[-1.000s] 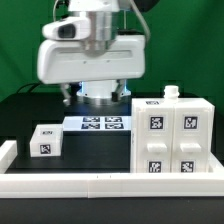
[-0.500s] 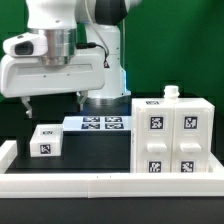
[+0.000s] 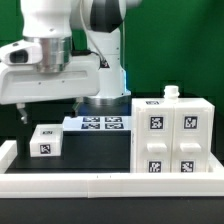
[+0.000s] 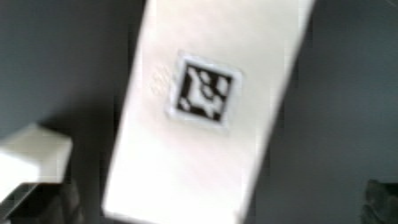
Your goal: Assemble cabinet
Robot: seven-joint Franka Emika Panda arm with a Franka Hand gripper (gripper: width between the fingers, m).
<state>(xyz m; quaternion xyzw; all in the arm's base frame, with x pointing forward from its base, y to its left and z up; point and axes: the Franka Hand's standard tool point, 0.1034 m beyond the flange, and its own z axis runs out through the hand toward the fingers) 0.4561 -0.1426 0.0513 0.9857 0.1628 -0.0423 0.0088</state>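
My gripper should grab the small white tagged block (image 3: 45,140) by its opposite sides next. Then it can go on top of the cabinet (image 3: 175,140).
The cabinet (image 3: 175,140), a big white box with several black-and-white tags on its front and one on top, stands at the exterior view's right. A small white tagged block (image 3: 45,140) lies apart from it at the left. My gripper (image 3: 50,108) hangs open just above this block, one dark finger (image 3: 22,113) on each side. In the wrist view the block (image 4: 199,110) fills the middle as a tilted white slab with its tag, below the open gripper (image 4: 205,205). The fingers are only dark shapes at the frame's edges.
The marker board (image 3: 100,123) lies flat on the black table between the block and the cabinet. A long low white rail (image 3: 110,185) runs along the front, with a raised end (image 3: 8,152) at the left. A small white knob (image 3: 172,92) sits on the cabinet's top.
The arm has swung from over the marker board to the exterior view's left and now sits over the small block. The block and the cabinet have not moved.
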